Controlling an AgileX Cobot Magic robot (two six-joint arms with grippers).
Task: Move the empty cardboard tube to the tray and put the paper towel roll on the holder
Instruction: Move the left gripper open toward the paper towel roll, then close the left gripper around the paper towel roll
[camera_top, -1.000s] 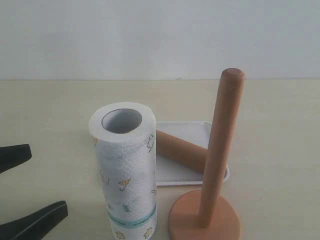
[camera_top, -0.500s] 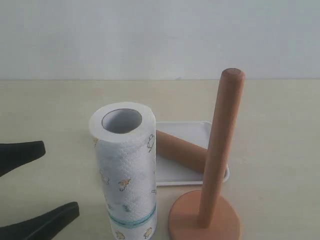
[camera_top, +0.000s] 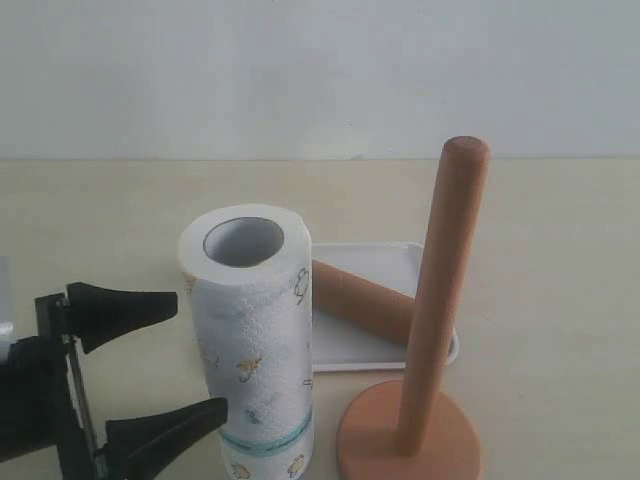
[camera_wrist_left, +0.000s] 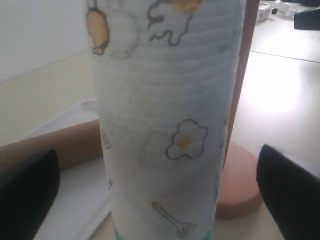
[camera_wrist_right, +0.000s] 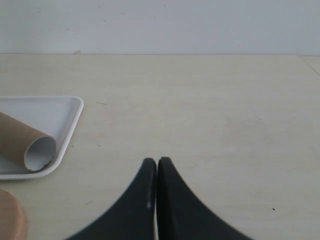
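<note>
The paper towel roll's hollow core should stay free for the holder's post, so my left gripper should grab the roll by its middle next.
The paper towel roll stands upright on the table, left of the holder. My left gripper is open at the roll's left side. In the left wrist view its black fingers stand wide on either side of the paper towel roll, apart from it. The empty cardboard tube lies in the tray behind the roll. My right gripper is shut on nothing, low over bare table, with the empty cardboard tube and the tray off to one side. It is outside the exterior view.
The holder's round base sits close beside the roll's foot, and its post rises just behind the roll in the left wrist view. A pale wall runs along the table's far edge. Beige tabletop stretches to the right of the holder.
My left gripper has moved right, from the left edge of the exterior view up to the paper towel roll, still open. The roll, tube, tray and holder have not moved.
</note>
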